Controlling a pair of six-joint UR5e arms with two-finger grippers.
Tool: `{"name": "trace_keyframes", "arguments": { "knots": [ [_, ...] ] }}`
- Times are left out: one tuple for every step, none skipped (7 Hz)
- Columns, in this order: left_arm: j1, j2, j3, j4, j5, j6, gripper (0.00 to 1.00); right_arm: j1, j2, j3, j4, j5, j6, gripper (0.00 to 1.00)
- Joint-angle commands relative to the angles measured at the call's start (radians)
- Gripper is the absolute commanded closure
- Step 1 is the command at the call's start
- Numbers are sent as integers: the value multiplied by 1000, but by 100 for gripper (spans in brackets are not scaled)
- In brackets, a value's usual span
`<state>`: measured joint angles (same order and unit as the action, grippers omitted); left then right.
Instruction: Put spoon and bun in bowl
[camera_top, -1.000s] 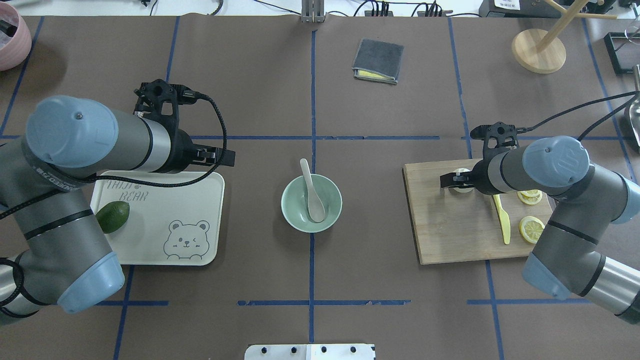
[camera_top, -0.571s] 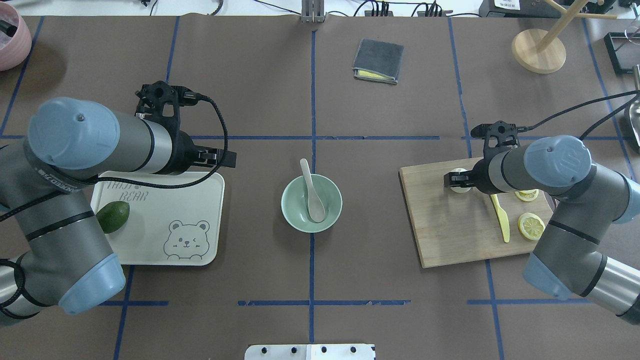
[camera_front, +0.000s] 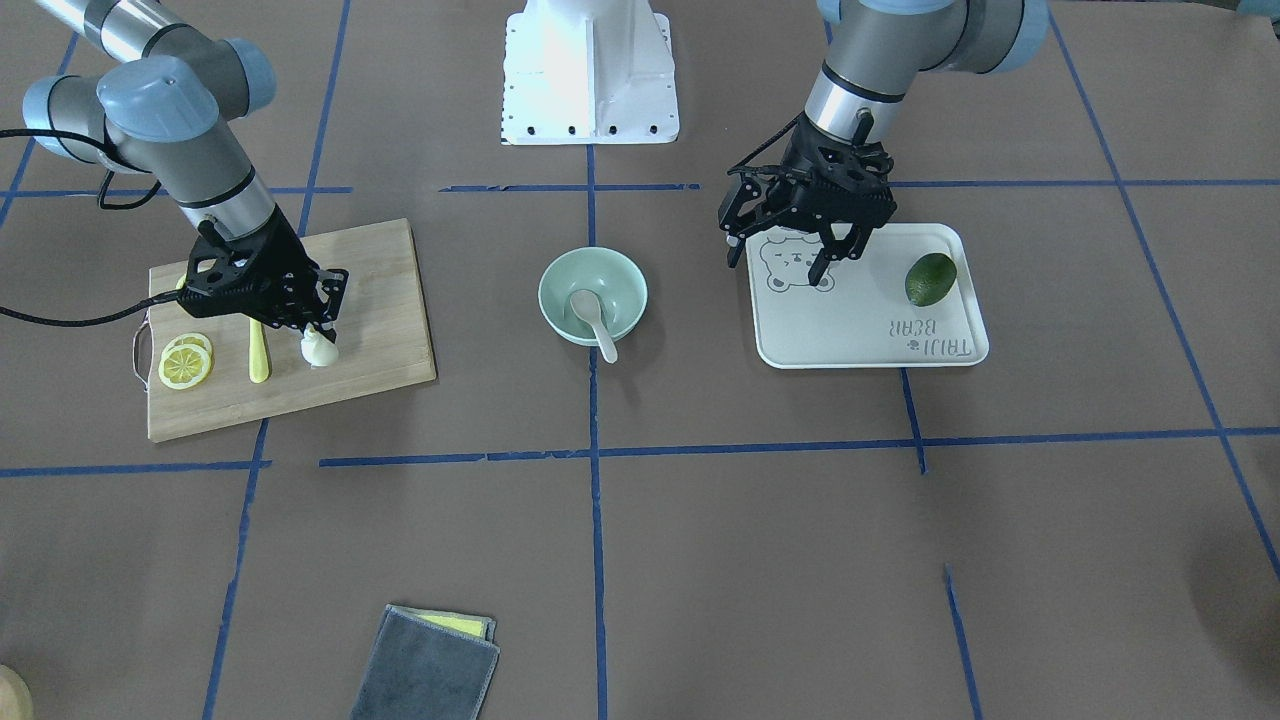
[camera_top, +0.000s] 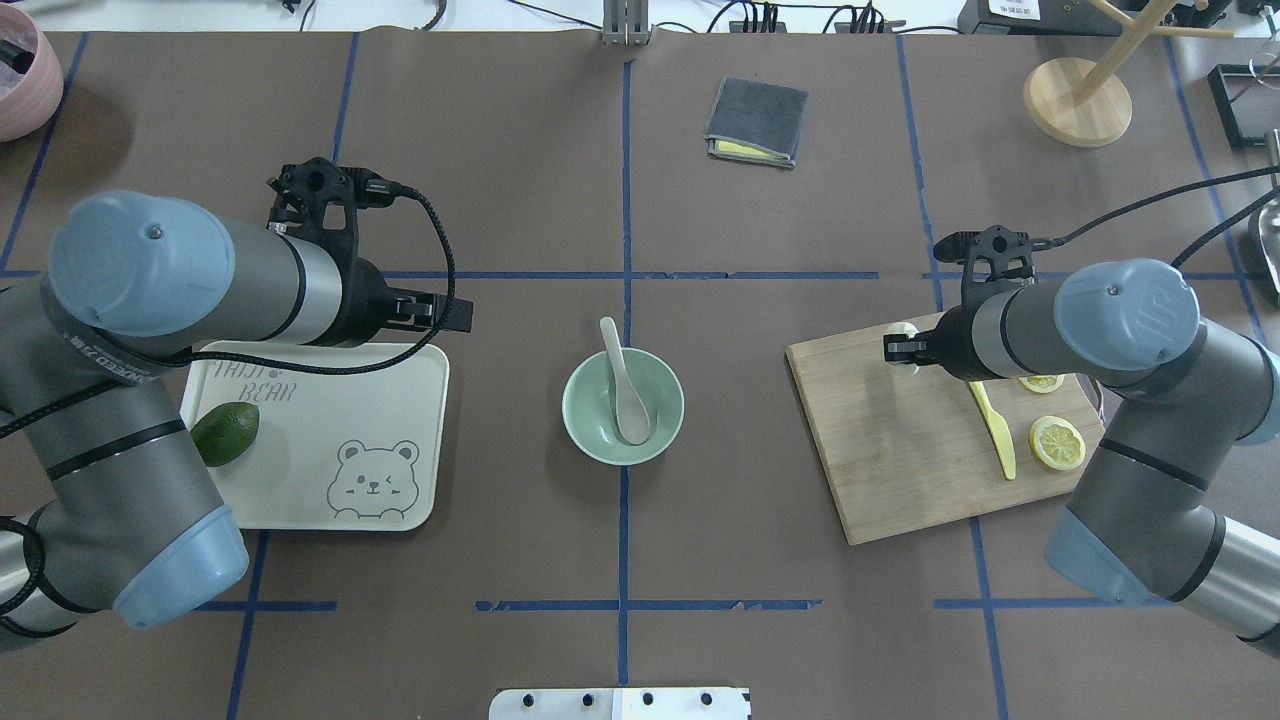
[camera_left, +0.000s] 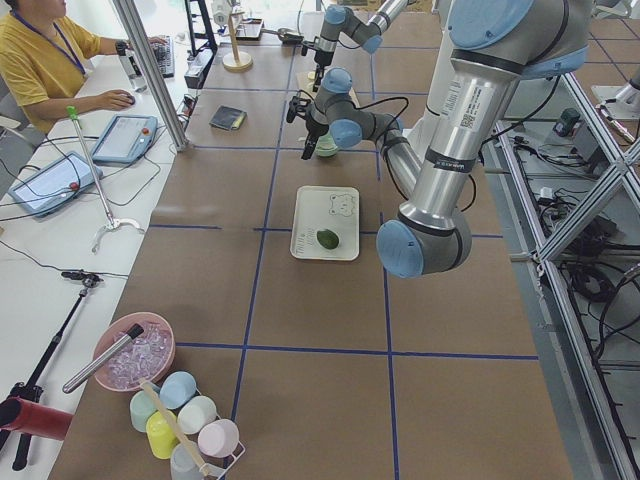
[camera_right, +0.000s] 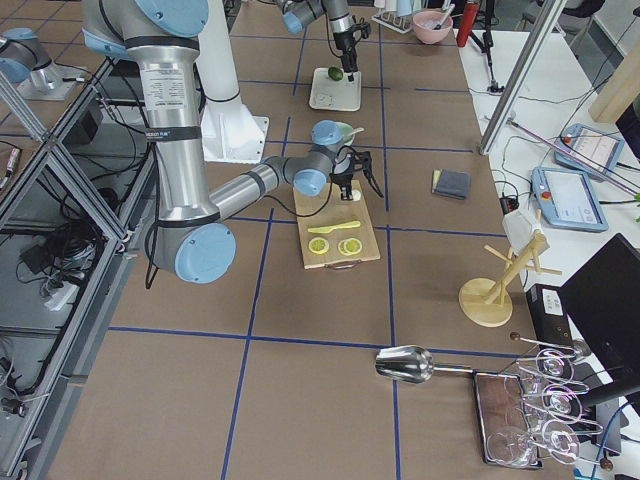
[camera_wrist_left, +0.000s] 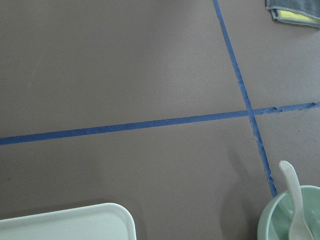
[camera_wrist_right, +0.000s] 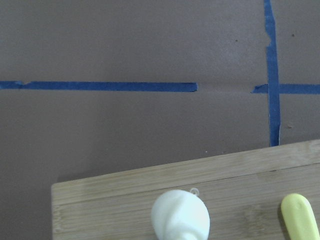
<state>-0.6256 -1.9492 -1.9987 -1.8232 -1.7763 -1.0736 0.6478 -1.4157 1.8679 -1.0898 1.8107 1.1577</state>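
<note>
Tabletop still separates the white bun from the mint-green bowl, so it's too early to let go. My right gripper should keep holding the bun and move about 9 cm across toward the bowl and about 2 cm up first.
The cream-white spoon (camera_top: 622, 385) lies in the mint-green bowl (camera_top: 665, 395) at the table's centre, handle over the far rim; both also show in the front view, spoon (camera_front: 590, 315) and bowl (camera_front: 548, 290). The white bun (camera_top: 901, 330) sits tilted at the far left edge of the wooden cutting board (camera_top: 900, 450), its peak toward the camera in the right wrist view (camera_wrist_right: 180, 216). My right gripper (camera_top: 898, 348) is shut on the bun (camera_front: 320, 349); I cannot tell if it touches the board. My left gripper (camera_front: 778, 262) is open and empty over the tray's far corner.
A yellow knife (camera_top: 995, 430) and lemon slices (camera_top: 1058, 443) lie on the board. A cream tray (camera_top: 340, 400) at the left holds a green avocado (camera_top: 226, 433). A grey cloth (camera_top: 757, 122), a wooden stand (camera_top: 1078, 100) and a pink bowl (camera_top: 20, 75) lie at the far side.
My right gripper has moved away from me and to the left with the bun. The cutting board has swung and slid left with it. The left arm has barely moved.
</note>
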Motion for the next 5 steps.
{"name": "trace_keyframes", "arguments": {
  "knots": [
    [-9, 33, -59, 1, -2, 0, 0, -104, 140, 47, -123, -81, 232, 93],
    [-11, 91, -125, 1, -2, 4, 0, -210, 246, 39, -204, -185, 328, 93],
    [-14, 137, -174, -1, -3, 9, 0, -268, 342, 22, -296, -212, 402, 90],
    [-20, 150, -190, -1, -5, 11, 0, -295, 401, -11, -303, -234, 465, 87],
    [-20, 151, -189, -1, -5, 11, 0, -312, 424, -22, -303, -263, 491, 83]
  ]
}}
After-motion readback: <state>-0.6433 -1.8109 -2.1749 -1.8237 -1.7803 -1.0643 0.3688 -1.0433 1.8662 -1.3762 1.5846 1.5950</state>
